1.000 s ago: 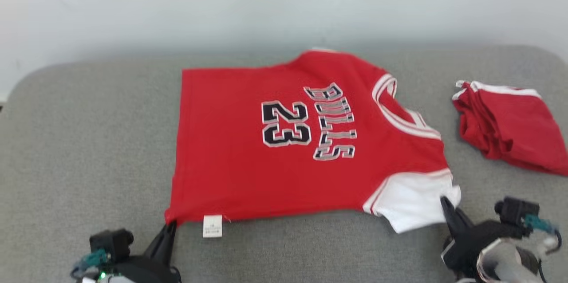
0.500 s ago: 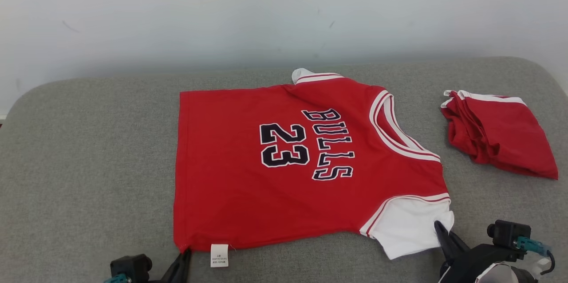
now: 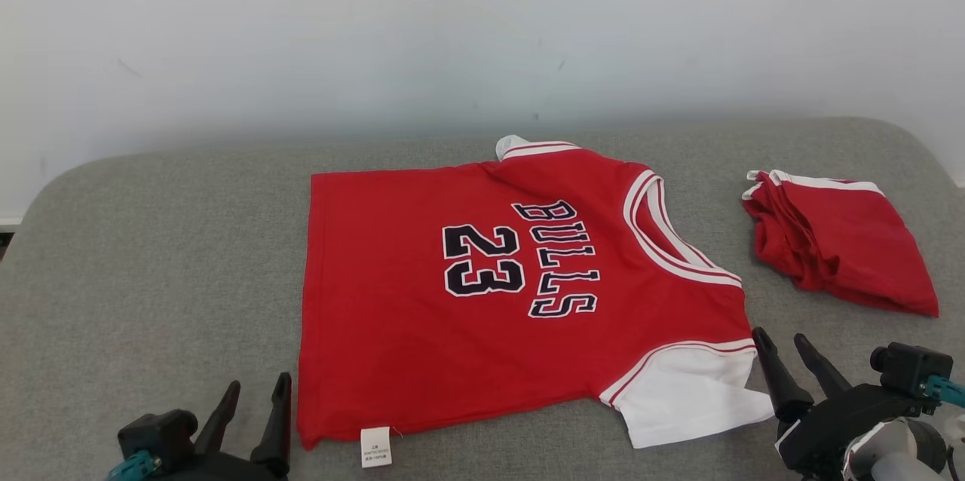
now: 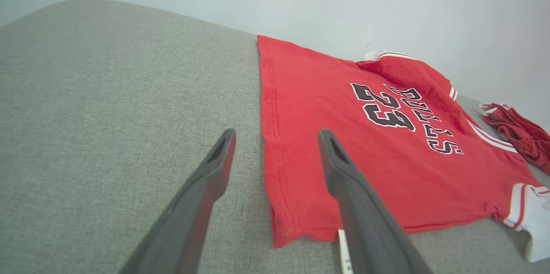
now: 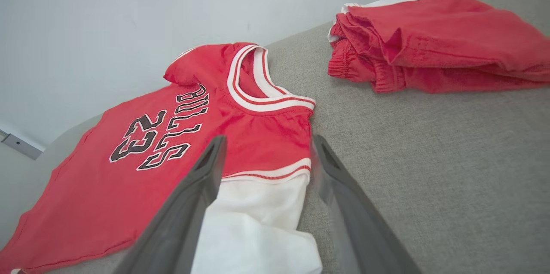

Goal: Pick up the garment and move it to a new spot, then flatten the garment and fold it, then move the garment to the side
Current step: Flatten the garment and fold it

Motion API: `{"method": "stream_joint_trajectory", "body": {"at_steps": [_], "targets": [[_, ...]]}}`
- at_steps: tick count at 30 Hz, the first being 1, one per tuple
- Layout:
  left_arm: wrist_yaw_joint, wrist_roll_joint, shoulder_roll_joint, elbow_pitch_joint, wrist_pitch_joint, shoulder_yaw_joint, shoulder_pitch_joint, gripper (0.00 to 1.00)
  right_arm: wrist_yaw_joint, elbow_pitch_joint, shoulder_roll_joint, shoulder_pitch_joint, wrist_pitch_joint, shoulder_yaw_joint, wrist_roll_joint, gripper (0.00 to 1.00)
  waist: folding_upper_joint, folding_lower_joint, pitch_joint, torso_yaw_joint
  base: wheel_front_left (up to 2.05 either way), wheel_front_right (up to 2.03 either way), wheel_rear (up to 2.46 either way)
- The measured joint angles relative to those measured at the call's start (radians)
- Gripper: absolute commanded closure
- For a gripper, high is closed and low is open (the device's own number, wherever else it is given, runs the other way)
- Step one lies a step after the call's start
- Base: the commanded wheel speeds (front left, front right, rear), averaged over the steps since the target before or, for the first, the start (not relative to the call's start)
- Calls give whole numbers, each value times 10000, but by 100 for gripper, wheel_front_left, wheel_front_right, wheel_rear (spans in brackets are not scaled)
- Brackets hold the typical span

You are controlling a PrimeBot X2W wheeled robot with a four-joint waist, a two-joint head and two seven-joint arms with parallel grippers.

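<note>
A loose fold stands up at the near white sleeve's creased corner (image 3: 752, 390) while the jersey's body (image 3: 488, 300) lies flat, so I will grab that corner next with my right gripper.
The garment (image 3: 520, 300) is a red "BULLS 23" jersey with white sleeves, spread flat on the grey cushion, neck toward the right. My left gripper (image 3: 256, 394) stands open just left of the hem's near corner, nothing between its fingers. In the left wrist view the garment (image 4: 365, 136) lies past my open left gripper (image 4: 277, 141), whose right finger overlaps the hem. My right gripper (image 3: 784, 341) is open beside the white sleeve (image 3: 686, 398). In the right wrist view that sleeve (image 5: 258, 214) lies under my open right gripper (image 5: 266, 147).
Folded red shorts (image 3: 837, 240) with white trim lie at the right on the grey cushion (image 3: 151, 277), also seen as red shorts (image 5: 429, 42) in the right wrist view. A pale wall rises behind. The cushion's rounded edges fall away left and right.
Both grippers have opened and let go of the garment: the left released the hem corner, the right the white sleeve. The jersey now lies flat. The head camera has shifted.
</note>
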Motion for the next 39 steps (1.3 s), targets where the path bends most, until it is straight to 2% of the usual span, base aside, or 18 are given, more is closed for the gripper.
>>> {"method": "stream_joint_trajectory", "body": {"at_steps": [7,13,18,27,28,29,30,31,32,39], "targets": [[196,541,100,-268,-6,-90,82,0,-798,-207,-422,34,244,709,-1022,0,0,0,-14,12,0,0,0],[249,817,-29,-174,245,-244,55,0,-1189,-238,-418,34,949,928,-1114,0,0,0,213,6,0,0,0],[299,826,-209,334,754,-372,-18,0,-1446,-36,-263,-59,1626,1110,-1091,0,1,0,423,-12,0,0,0],[332,903,-384,903,1795,-637,-75,0,-1544,-13,-198,-35,2690,1406,-871,0,1,0,516,-35,0,0,0],[332,892,-403,955,1898,-644,-106,0,-1544,-29,-196,-34,2792,1421,-840,7,1,0,515,-37,0,0,0],[332,892,-403,955,1898,-644,-106,5,-1544,-29,-196,-34,2792,1421,-840,55,1,0,515,-37,0,0,0],[332,884,-433,1012,1960,-640,-155,59,-1544,-54,-198,-35,2890,1450,-823,89,1,0,514,-38,0,0,0],[332,878,-464,1041,2023,-642,-188,75,-1546,-88,-205,-38,2922,1471,-823,100,1,0,511,-40,0,0,0],[332,861,-518,1058,2080,-640,-199,100,-1546,-127,-205,-38,2963,1467,-821,100,1,0,509,-40,0,0,0],[332,782,-667,1164,2397,-696,-198,100,-1546,-374,-255,-37,3279,1488,-750,100,1,0,449,-20,0,0,0]]}}
